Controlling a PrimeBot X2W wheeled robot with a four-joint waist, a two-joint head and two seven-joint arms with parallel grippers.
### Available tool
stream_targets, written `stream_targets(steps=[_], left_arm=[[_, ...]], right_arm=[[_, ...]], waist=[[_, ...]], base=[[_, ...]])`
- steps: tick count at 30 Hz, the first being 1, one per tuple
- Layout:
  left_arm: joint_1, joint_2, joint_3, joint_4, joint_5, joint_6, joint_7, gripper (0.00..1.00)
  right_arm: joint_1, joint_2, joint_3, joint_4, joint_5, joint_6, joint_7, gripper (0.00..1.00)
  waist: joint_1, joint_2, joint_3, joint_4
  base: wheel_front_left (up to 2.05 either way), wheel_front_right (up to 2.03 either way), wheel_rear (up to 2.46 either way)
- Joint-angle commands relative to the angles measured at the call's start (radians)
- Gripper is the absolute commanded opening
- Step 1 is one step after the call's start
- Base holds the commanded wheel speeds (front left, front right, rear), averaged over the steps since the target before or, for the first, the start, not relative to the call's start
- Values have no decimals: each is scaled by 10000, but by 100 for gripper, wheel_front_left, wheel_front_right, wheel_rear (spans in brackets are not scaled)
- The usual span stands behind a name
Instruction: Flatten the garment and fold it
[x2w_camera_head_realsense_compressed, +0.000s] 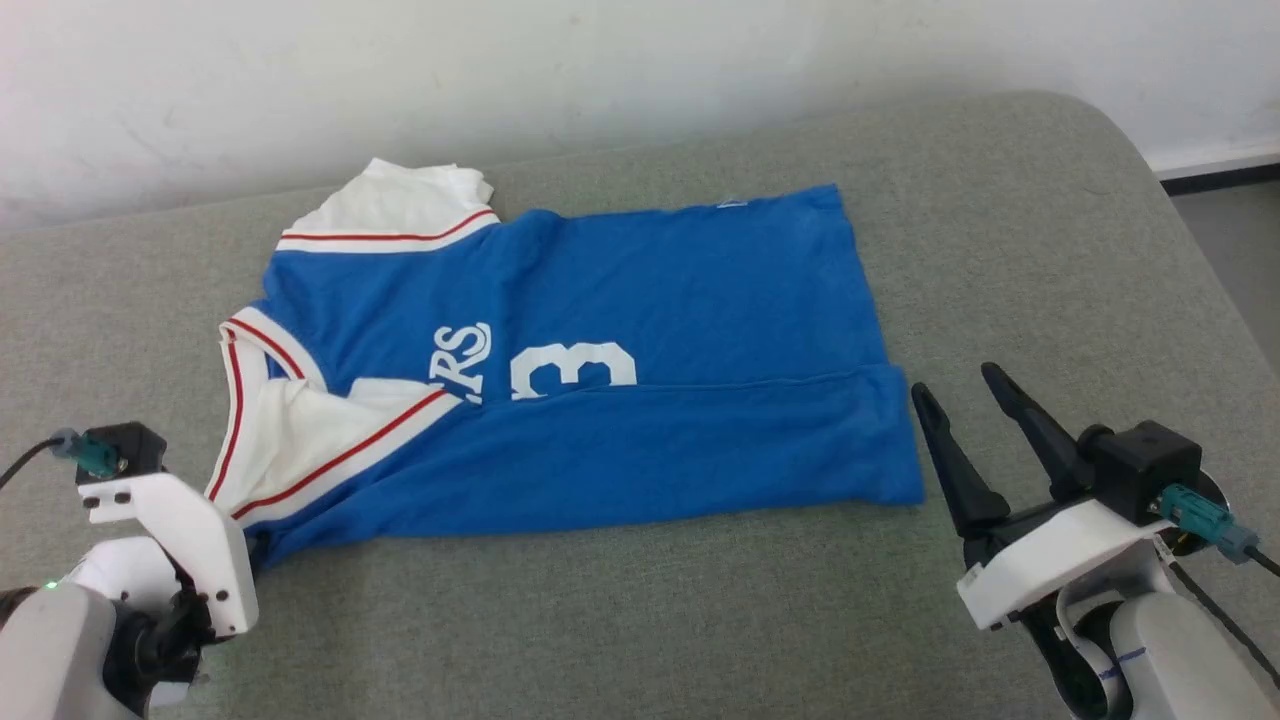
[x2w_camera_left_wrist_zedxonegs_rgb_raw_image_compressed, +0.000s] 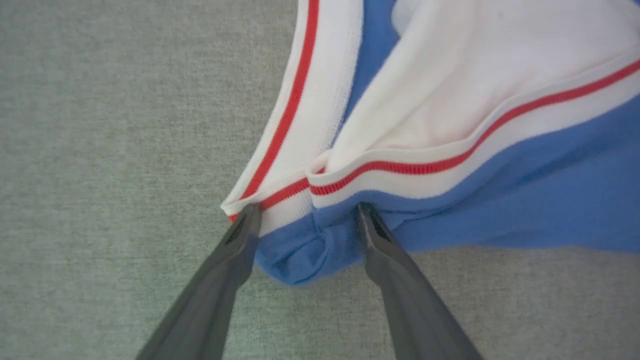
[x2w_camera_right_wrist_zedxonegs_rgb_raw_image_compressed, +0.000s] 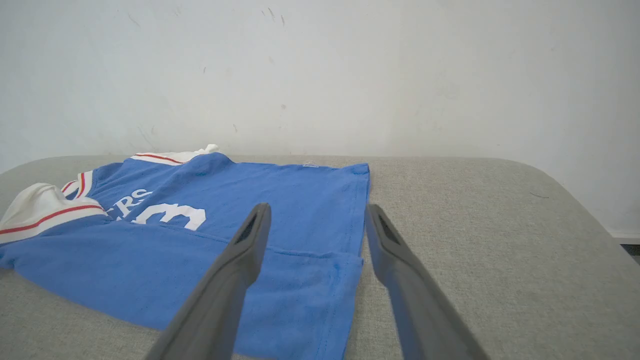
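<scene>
The garment puckers up at its collar-side corner (x2w_camera_head_realsense_compressed: 263, 536) while the blue body (x2w_camera_head_realsense_compressed: 672, 454) lies flat, so my left gripper will grab the garment by that corner next.
The garment (x2w_camera_head_realsense_compressed: 650, 300) lies spread on the grey padded surface with its collar to the left and its hem to the right. Its near long edge is folded over the front, covering the lower half of the white number 3. In the left wrist view my left gripper (x2w_camera_left_wrist_zedxonegs_rgb_raw_image_compressed: 308, 207) is open, its fingertips straddling the garment (x2w_camera_left_wrist_zedxonegs_rgb_raw_image_compressed: 525, 200) at its near collar-side corner, where the red-striped bands meet. My right gripper (x2w_camera_head_realsense_compressed: 954, 380) is open and holds nothing, just right of the hem's near corner. The right wrist view has the garment (x2w_camera_right_wrist_zedxonegs_rgb_raw_image_compressed: 280, 195) ahead and to the left, with the right gripper (x2w_camera_right_wrist_zedxonegs_rgb_raw_image_compressed: 318, 206) held clear of it beside the hem's near corner.
The grey padded surface (x2w_camera_head_realsense_compressed: 1000, 230) runs back to a white wall (x2w_camera_head_realsense_compressed: 600, 80) and rounds off at the far right, with floor and a dark baseboard (x2w_camera_head_realsense_compressed: 1220, 178) beyond. My left arm's white wrist mount (x2w_camera_head_realsense_compressed: 170, 530) sits at the lower left.
</scene>
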Motion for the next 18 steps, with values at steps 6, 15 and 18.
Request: stream_targets(steps=[6, 15, 18], left_arm=[[88, -567, -618, 939, -180, -273, 594, 0], [-342, -919, -662, 1097, -92, -544, -495, 0], [-285, -927, -477, 735, -15, -392, -1103, 0]], right_arm=[[139, -29, 56, -132, 335, -9, 59, 100], [434, -305, -393, -125, 632, -9, 605, 100], [433, -403, -619, -37, 763, -9, 931, 100]], waist=[[1, 0, 133, -34], [1, 0, -108, 442], [1, 0, -248, 582]], base=[[0, 0, 0], [0, 0, 0], [0, 0, 0]])
